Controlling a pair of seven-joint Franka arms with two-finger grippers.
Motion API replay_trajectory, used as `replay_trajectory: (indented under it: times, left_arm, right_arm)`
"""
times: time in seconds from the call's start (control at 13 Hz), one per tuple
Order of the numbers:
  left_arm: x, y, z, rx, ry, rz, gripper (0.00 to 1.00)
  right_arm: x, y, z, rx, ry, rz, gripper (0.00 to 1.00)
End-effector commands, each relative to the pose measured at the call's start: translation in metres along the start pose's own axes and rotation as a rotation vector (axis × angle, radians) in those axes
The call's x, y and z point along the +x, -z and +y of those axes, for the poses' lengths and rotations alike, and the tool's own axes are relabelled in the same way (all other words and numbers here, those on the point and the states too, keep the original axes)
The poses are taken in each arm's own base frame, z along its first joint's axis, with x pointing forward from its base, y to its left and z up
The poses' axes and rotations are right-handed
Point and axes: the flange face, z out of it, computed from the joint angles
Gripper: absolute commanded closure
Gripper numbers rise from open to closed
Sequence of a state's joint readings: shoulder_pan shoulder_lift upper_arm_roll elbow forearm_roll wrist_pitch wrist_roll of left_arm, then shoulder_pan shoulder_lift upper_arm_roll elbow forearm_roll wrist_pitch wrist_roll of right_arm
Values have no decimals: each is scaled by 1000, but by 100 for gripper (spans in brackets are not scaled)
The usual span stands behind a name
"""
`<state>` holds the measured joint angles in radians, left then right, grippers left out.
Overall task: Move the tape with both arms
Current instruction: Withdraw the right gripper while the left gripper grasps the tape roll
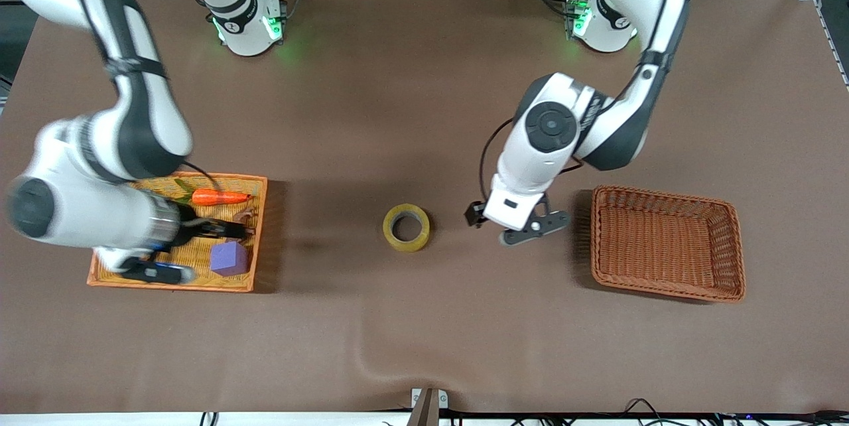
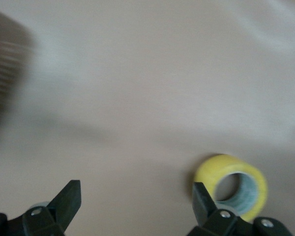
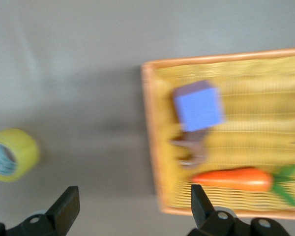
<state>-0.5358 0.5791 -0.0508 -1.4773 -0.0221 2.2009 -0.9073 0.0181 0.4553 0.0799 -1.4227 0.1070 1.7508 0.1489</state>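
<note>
I should grab the tape by its ring side (image 1: 424, 228) with my left gripper next. Then the tape can go into the brown basket.
The tape (image 1: 406, 227), a yellowish ring, lies flat on the brown table between the two arms. My left gripper (image 1: 509, 223) is open and empty, well above the bare table between the tape and the brown basket. In the left wrist view the tape (image 2: 231, 187) lies just past one fingertip (image 2: 201, 200) of the open left gripper (image 2: 136, 201). My right gripper (image 1: 240, 227) is open and empty over the flat orange tray's edge that faces the tape. The right wrist view shows the open right gripper (image 3: 133, 206) and the tape (image 3: 10, 155) off to one side.
The flat orange tray (image 1: 255, 180) at the right arm's end holds a carrot (image 1: 220, 198), a purple cube (image 1: 229, 259) and a small brown object (image 3: 189, 147). A deep brown wicker basket (image 1: 663, 194) stands at the left arm's end.
</note>
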Motion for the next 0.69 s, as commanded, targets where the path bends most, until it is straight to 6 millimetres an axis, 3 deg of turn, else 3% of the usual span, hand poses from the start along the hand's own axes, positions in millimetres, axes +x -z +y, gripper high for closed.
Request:
replay_trajectory:
  times: [0.0,0.15,0.23,0.46,0.62]
  left_arm:
    - [-20,-35,47,-70,7,6,0]
    - [-38,-71,64,-123,0,30,0]
    - [-55,-92,74,-155,26,42,0]
    - [-75,-141,79,-183,29,63,0]
    - [-84,-153,79,-173,4,66,0]
  right_arm:
    - [-54,48,38,-42,80,22,0]
    - [-80,90,68,-43,56,19,0]
    - [-96,111,70,-55,58,27,0]
    - [-135,151,68,-71,62,36,0]
    - [-155,172,70,-80,61,50,0]
